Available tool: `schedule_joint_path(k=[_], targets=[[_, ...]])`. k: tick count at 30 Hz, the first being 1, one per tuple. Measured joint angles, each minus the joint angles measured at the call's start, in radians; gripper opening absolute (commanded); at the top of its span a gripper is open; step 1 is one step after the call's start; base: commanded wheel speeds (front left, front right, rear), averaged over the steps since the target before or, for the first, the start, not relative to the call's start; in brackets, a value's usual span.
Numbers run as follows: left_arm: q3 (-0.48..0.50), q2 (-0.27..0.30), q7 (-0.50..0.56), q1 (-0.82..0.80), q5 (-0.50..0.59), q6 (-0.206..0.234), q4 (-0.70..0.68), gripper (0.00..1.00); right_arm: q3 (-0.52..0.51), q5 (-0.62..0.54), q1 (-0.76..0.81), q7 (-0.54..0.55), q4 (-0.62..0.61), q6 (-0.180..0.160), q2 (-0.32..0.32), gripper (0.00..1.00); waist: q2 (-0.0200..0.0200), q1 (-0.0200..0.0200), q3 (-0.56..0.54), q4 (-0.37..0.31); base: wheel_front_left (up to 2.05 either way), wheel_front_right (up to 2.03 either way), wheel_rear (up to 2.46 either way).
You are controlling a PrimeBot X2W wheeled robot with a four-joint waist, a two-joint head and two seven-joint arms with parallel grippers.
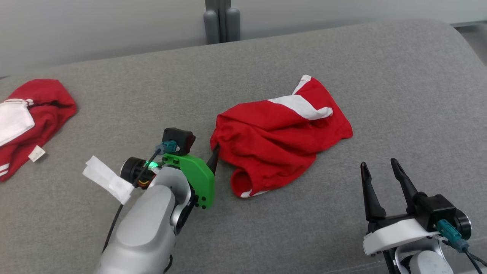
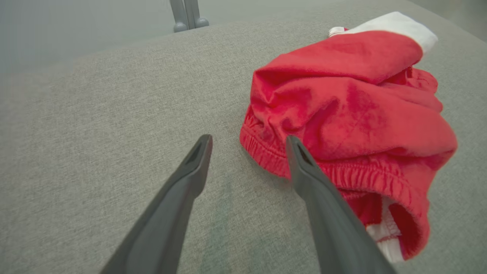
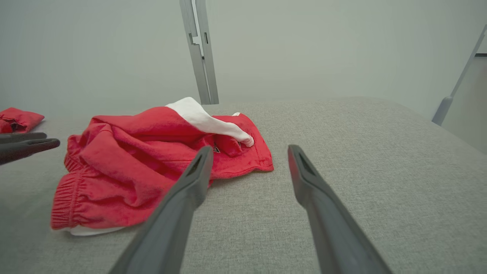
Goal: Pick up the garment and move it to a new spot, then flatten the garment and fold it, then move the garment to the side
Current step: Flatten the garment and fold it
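The left gripper needs to grab the red shorts by their elastic waistband (image 1: pixel 213 141) (image 2: pixel 266 156) next and pull it toward my base, because the shorts lie bunched up and have to be flattened before folding.
The garment (image 1: pixel 277 140) is a pair of red shorts with white panels, lying crumpled in the middle of the grey cushioned surface (image 1: pixel 342 57). My left gripper (image 1: pixel 213 160) is at the garment's left edge, open. In the left wrist view the left gripper (image 2: pixel 249 139) has one finger over the elastic waistband (image 2: pixel 266 156) of the garment (image 2: pixel 350 106) and the other over bare fabric. My right gripper (image 1: pixel 378 163) stands open at the lower right, apart from the garment. In the right wrist view the right gripper (image 3: pixel 250 147) has nothing between its fingers and the garment (image 3: pixel 152 152) lies ahead to the left.
A second red and white garment (image 1: pixel 26 118) lies at the far left edge of the surface. Grey metal posts (image 1: pixel 222 23) stand behind the back edge. Bare grey surface stretches to the right of the shorts and in front of them.
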Motion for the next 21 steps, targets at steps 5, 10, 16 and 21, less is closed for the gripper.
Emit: schedule_joint_path(k=[5,10,16,21], targets=[[-0.016,-0.001,-0.001,-0.048,-0.04,-0.021,0.071,1.0,0.012,0.009,-0.011,0.0,0.007,0.0,0.0,1.0,0.0,0.0,0.042,-0.051,0.0,0.0,0.0],[-0.047,-0.002,-0.031,-0.064,-0.061,-0.033,0.112,0.05,0.017,0.012,-0.012,0.0,0.013,0.0,0.0,1.0,0.0,0.0,0.062,-0.09,0.0,0.0,0.0],[-0.066,0.0,-0.148,-0.1,-0.042,0.004,0.152,0.0,0.005,0.011,-0.002,0.0,0.021,0.0,0.0,1.0,0.0,0.0,0.041,-0.093,0.0,0.0,0.0],[-0.073,0.015,-0.229,-0.142,-0.018,0.019,0.172,0.0,0.002,0.006,0.016,0.0,0.026,0.0,0.001,1.0,0.0,0.0,-0.001,-0.078,0.0,0.0,0.0]])
